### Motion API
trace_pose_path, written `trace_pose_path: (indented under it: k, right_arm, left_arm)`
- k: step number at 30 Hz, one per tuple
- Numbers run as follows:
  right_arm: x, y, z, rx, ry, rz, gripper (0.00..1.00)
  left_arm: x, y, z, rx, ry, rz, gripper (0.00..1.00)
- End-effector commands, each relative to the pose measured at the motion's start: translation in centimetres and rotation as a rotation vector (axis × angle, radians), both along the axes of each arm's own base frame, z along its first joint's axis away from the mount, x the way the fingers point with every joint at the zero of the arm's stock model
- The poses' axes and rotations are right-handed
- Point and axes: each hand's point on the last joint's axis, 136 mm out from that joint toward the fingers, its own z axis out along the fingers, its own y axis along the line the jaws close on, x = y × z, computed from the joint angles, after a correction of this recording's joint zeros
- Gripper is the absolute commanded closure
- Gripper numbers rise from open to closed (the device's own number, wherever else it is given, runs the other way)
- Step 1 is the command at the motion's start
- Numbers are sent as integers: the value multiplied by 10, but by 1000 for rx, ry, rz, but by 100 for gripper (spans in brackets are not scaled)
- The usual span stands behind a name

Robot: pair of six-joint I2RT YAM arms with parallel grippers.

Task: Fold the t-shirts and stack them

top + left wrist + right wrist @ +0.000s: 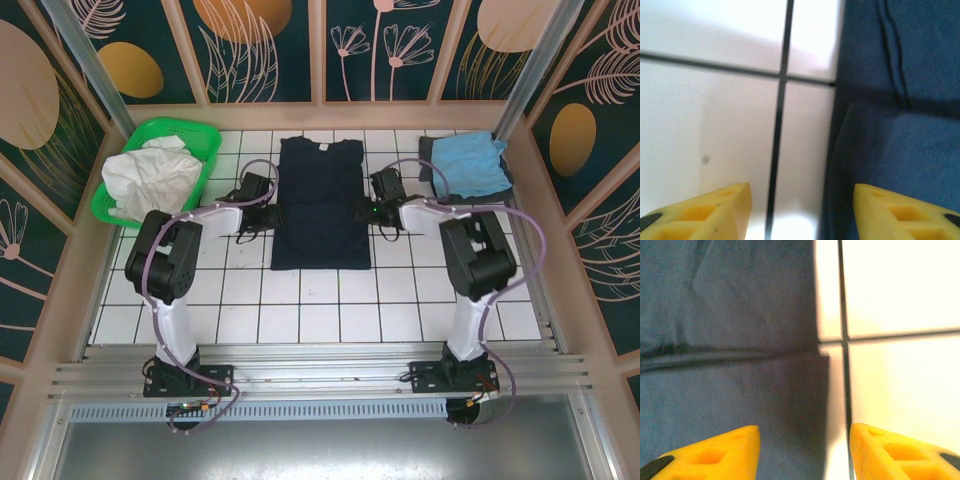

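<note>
My right gripper grabs the navy t-shirt by its side edge toward the shirt's near end (367,224) (823,454) next, opposite my left gripper, to fold it evenly toward the collar.
A dark navy t-shirt (320,205) lies flat on the white tiled table, sleeves folded in so it forms a long rectangle. My left gripper (270,207) is low at its left edge. In the left wrist view it (802,212) is open, one yellow finger over the navy cloth (900,100) and the other over bare tile. My right gripper (366,210) is at the shirt's right edge. It (805,452) is open too, astride the edge of the navy cloth (740,340). A folded light blue t-shirt (472,165) rests on a dark grey one (430,162) at the back right.
A green plastic basket (203,137) with crumpled white cloth (150,175) stands at the back left. Patterned walls close in the back and both sides. White tiles (300,310) stretch from the shirt's hem to the arm bases.
</note>
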Motion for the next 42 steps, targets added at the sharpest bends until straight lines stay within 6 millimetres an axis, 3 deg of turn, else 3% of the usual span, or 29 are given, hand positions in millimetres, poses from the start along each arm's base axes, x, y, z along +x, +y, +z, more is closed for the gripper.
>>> trace_pose_path:
  k: [1, 3, 6, 9, 12, 17, 21, 25, 28, 32, 36, 42]
  right_arm:
    - [-33, -10, 8, -18, -15, -39, 48]
    - [-61, -13, -2, -26, 19, -53, 47]
    - [-97, -8, -14, -6, 62, -44, 47]
    - [-119, 2, -19, 15, 86, -18, 47]
    - [-127, 6, -19, 14, 97, -12, 47]
    - [-128, 11, -25, 27, 98, -6, 50]
    - [-135, 28, -27, 43, 122, 38, 51]
    - [-136, 28, -27, 37, 111, 33, 56]
    - [-137, 26, -29, 28, 122, 29, 71]
    - [-139, 18, -16, 21, 95, 6, 88]
    - [-148, 12, 10, 52, 52, 10, 100]
    - [-169, 12, 63, 100, -22, 72, 100]
  left_arm:
    - [-22, 4, 26, -53, -26, -11, 39]
    - [-45, -2, 33, -103, -39, -47, 36]
    - [-83, -9, 24, -97, -10, -79, 35]
    - [-113, -14, 8, -123, 33, -79, 38]
    - [-130, -24, 2, -204, 45, -88, 42]
    - [-134, -34, -3, -259, 50, -109, 52]
    - [-132, -44, 0, -304, 39, -134, 54]
    - [-134, -46, 3, -313, 38, -142, 69]
    - [-139, -43, 5, -311, 37, -148, 82]
    - [-147, -36, 16, -301, 17, -144, 98]
    - [-158, -29, 31, -319, -9, -135, 100]
    - [-177, -23, 80, -398, -99, -120, 100]
